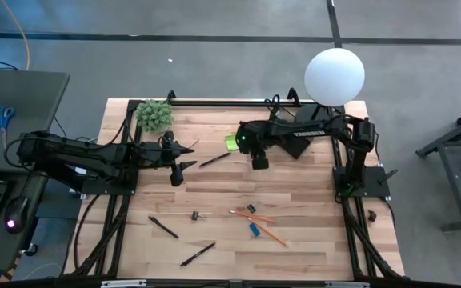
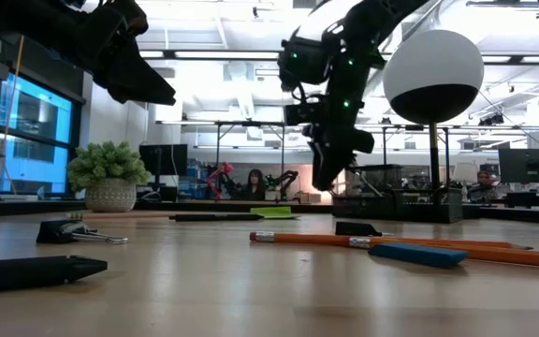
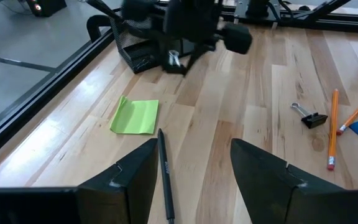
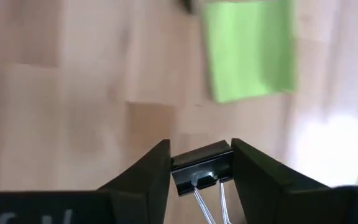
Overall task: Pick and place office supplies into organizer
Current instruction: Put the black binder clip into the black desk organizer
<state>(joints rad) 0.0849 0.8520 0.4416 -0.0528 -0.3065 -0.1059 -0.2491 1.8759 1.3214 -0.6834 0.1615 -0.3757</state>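
Observation:
My right gripper holds the binder clip above wood, so it's too early to let go. It needs to keep holding the clip and move about 10 cm across, toward the black mesh organizer [image 1: 294, 146], until the clip is over the organizer.
My right gripper [image 1: 258, 162] hangs over the middle of the table, shut on a small black binder clip [image 4: 202, 169]. The lime-green sticky-note pad [image 1: 230, 142] lies flat just beyond it, also seen in the right wrist view [image 4: 250, 50]. The black mesh organizer [image 3: 138, 50] stands behind the right gripper, partly hidden by that arm. My left gripper [image 1: 180, 157] is open and raised. A black pen [image 3: 165, 180] lies on the wood below its fingers. Another clip [image 3: 312, 118], orange pencils [image 1: 256, 217], a blue piece [image 1: 254, 229] and two pens [image 1: 164, 227] lie nearer the front edge. My right gripper pinches the binder clip's black body [image 4: 194, 163] between its two fingers [image 4: 151, 174]. It comes from above, pointing down. The clip's wire handles [image 4: 207, 199] point back toward the wrist. The clip is lifted clear of the table.
A green potted plant [image 1: 154, 116] stands at the far left corner. The white globe lamp [image 1: 334, 76] stands at the far right. Another clip [image 1: 195, 216] lies on the wood left of the pencils. A side desk with blue-handled scissors [image 1: 4, 117] is off to the left.

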